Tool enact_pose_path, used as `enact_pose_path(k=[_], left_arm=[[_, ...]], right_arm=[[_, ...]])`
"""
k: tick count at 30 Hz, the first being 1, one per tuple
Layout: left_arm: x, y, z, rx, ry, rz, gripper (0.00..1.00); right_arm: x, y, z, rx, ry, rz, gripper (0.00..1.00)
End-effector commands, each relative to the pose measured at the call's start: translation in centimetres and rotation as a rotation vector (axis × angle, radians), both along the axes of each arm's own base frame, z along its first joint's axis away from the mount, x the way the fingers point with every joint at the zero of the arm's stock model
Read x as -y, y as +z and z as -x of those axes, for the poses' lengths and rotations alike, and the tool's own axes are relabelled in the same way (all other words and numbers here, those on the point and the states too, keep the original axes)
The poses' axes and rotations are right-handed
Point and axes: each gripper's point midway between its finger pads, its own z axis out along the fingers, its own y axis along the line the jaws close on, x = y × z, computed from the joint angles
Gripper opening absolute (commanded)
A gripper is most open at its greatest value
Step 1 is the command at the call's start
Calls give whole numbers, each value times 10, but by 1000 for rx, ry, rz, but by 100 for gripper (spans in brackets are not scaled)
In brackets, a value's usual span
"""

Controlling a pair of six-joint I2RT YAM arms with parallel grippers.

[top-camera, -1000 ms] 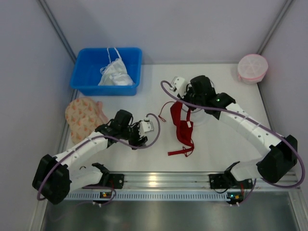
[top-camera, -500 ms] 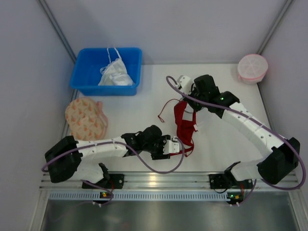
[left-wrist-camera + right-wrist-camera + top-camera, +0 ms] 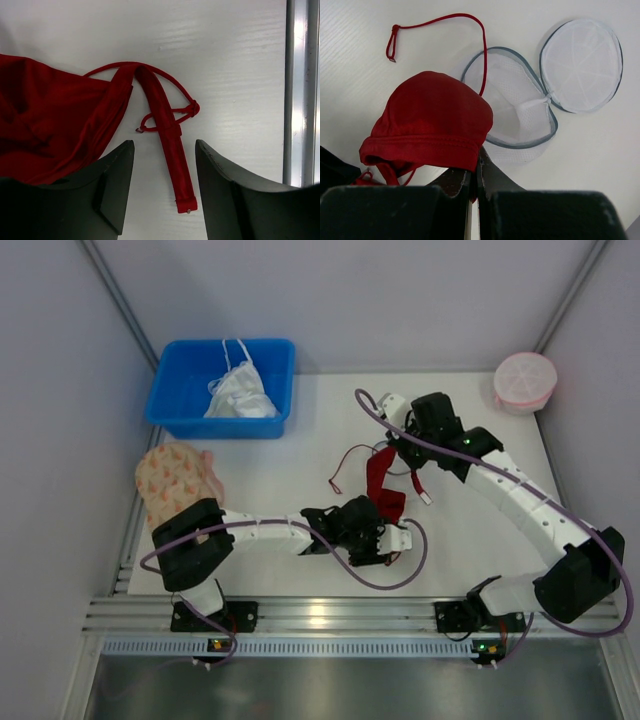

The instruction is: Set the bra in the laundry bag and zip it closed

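Note:
I need to grab the bra's flat strap end [image 3: 179, 171] next with my left gripper, opposite the held cup, to stretch the bra straight for the laundry bag.
The dark-red bra [image 3: 430, 120] hangs by one cup's hem from my right gripper [image 3: 479, 161], which is shut on it well above the table. Under and beyond it lies the laundry bag [image 3: 520, 112], white mesh with a dark rim, unzipped, its round lid [image 3: 580, 65] flipped to the side. In the top view the bra [image 3: 383, 485] trails from my right gripper [image 3: 385, 452] toward the front, and the right arm covers the bag. My left gripper [image 3: 164, 146] is open low over the table. A flat red strap end [image 3: 172, 155] lies between its fingers, untouched.
A blue bin [image 3: 180, 390] holding a white garment [image 3: 240, 395] stands at the back left. A beige patterned disc [image 3: 178, 485] lies at the left edge, a pink mesh bag [image 3: 525, 380] in the back right corner. The metal rail [image 3: 300, 100] runs close beside my left gripper.
My left arm has swung right along the table's front, from the left side to the bra's lower strap end. My right gripper has drawn the bra slightly back and right, bunching it.

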Motion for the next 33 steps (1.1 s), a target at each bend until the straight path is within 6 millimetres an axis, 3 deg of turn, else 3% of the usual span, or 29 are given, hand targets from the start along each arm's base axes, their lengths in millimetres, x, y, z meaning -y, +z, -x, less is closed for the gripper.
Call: enact_pose_path(k=[1,6,7,8,11,13,14,17,18,20,22,26,31,33], left_arm=[[9,-6,9,-54,-25,-10,57],[-16,-30,15,-80,-19,-122,52],[-25,-35,18,-91,-17,-161,47],[-30,-38,15,-84,1,-192,34],[-50,-38,15,-95,38,-279,12],[-58,-20,13,-112,55,-244,0],[-63,-11,11,-128,74,-234,0],[-79,38,-11,-169,156,-144,0],[-90,64,-30,-173,215,-74,0],[-108,106,-42,-155,260,12,0],[-131,130,-59,-115,323,66,0],[-162,180,-49,17,359,175,0],[-199,207,-37,118,486,233,0],[-220,228,-33,201,563,293,0]], right_arm=[[5,26,-5,41,-30,-61,0],[9,29,-8,50,-38,-62,0],[10,30,-8,52,-39,-62,0],[10,32,-8,57,-37,-60,0],[14,37,-7,71,-39,-54,0],[17,42,-5,85,-33,-49,0],[19,43,-4,86,-31,-45,0],[24,47,-1,94,-17,-23,0],[25,48,-1,94,-15,-17,0],[28,54,1,101,-3,-9,0],[30,54,7,89,22,10,0],[33,58,19,55,69,43,0],[41,59,50,-17,155,86,0],[43,59,62,-34,182,89,0]])
